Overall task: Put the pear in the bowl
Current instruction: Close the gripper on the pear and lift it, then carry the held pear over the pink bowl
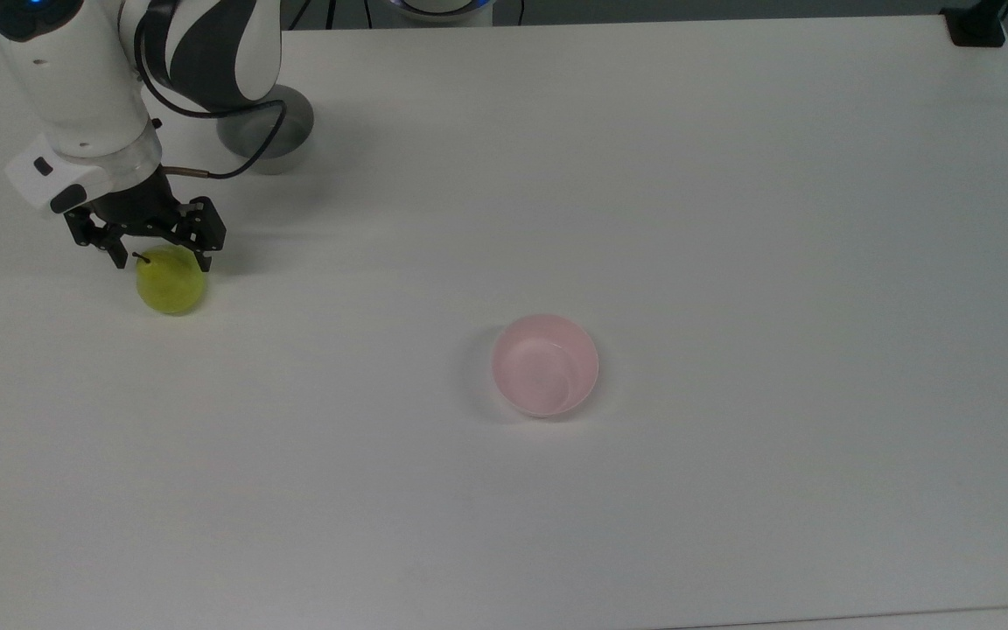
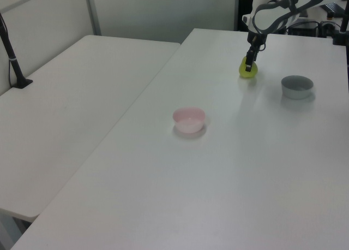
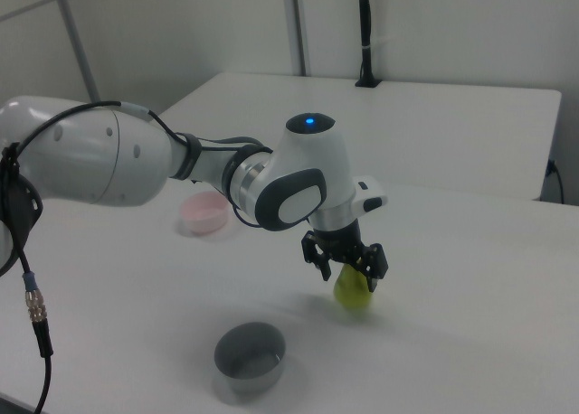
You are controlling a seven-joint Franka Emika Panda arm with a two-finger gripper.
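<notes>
I will next grab the yellow-green pear with my gripper by its stem end (image 2: 245, 61), so that I can put the pear in the pale pink bowl (image 2: 188, 119).
The yellow-green pear (image 1: 172, 287) stands upright on the white table, near the top view's left edge. My gripper (image 1: 158, 261) is open and lowered over it, with one black finger on each side of the pear's upper part and the dark stem between them. The same pear (image 2: 245, 72) (image 3: 354, 293) sits under the gripper (image 2: 249, 64) (image 3: 348, 272) in the left view and the right view. Far off, near the table's middle, the pale pink bowl (image 1: 545, 365) (image 2: 188, 119) (image 3: 204, 212) is empty.
A grey bowl (image 1: 287, 131) (image 2: 297, 86) (image 3: 250, 352) stands close behind the pear, partly covered by my arm in the top view. A black clamp (image 1: 976, 26) sits at the table's far corner. In the left view a second white table (image 2: 60, 108) adjoins.
</notes>
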